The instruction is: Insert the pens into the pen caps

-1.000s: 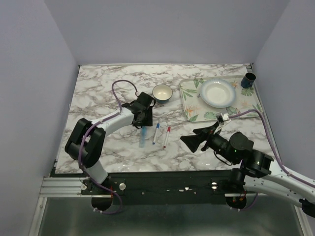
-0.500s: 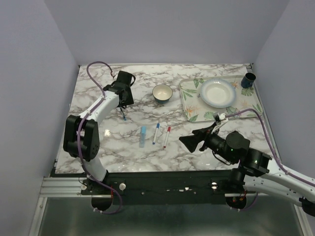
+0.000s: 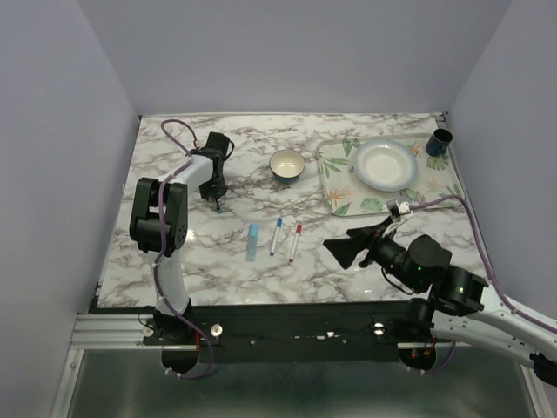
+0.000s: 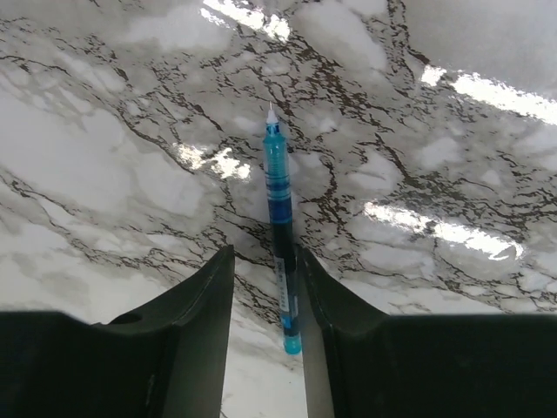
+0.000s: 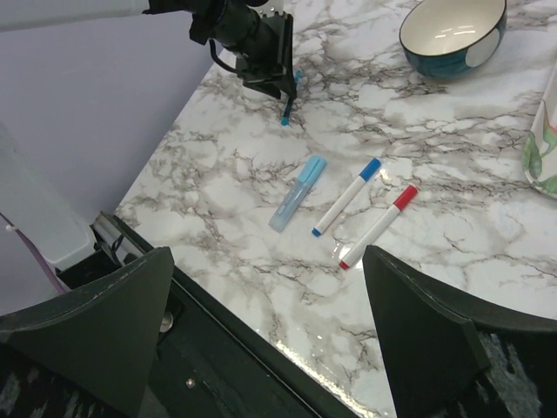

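My right gripper needs to take hold of the teal-blue pen [image 4: 280, 235] by its rear end next. That end is opposite the pen's bare tip, so the tip stays free to insert.
My left gripper [image 3: 217, 198] is at the far left of the table, closing on a teal-blue pen [image 4: 280, 235]. The pen lies between the fingers, its fine bare tip pointing away from the wrist and sticking out past the fingertips; it also shows in the right wrist view [image 5: 287, 100]. A pale blue translucent highlighter [image 3: 252, 241] [image 5: 298, 193] lies mid-table. Beside it lie a white marker with blue ends [image 3: 277, 235] [image 5: 346, 197] and a white marker with red ends [image 3: 295, 243] [image 5: 379, 226]. My right gripper [image 3: 342, 249] [image 5: 265, 348] is wide open and empty, above the table to the right of the markers.
A white bowl with a dark outside [image 3: 287, 165] [image 5: 452, 35] stands behind the markers. A floral tray [image 3: 334, 190] at the back right carries a white plate [image 3: 383, 165]. A dark blue cup [image 3: 439, 142] stands in the far right corner.
My left arm has swung from beside the markers to the far left of the table, reaching for the teal-blue pen, which lies on the table. The right gripper has shifted only slightly. The markers and highlighter have not moved.
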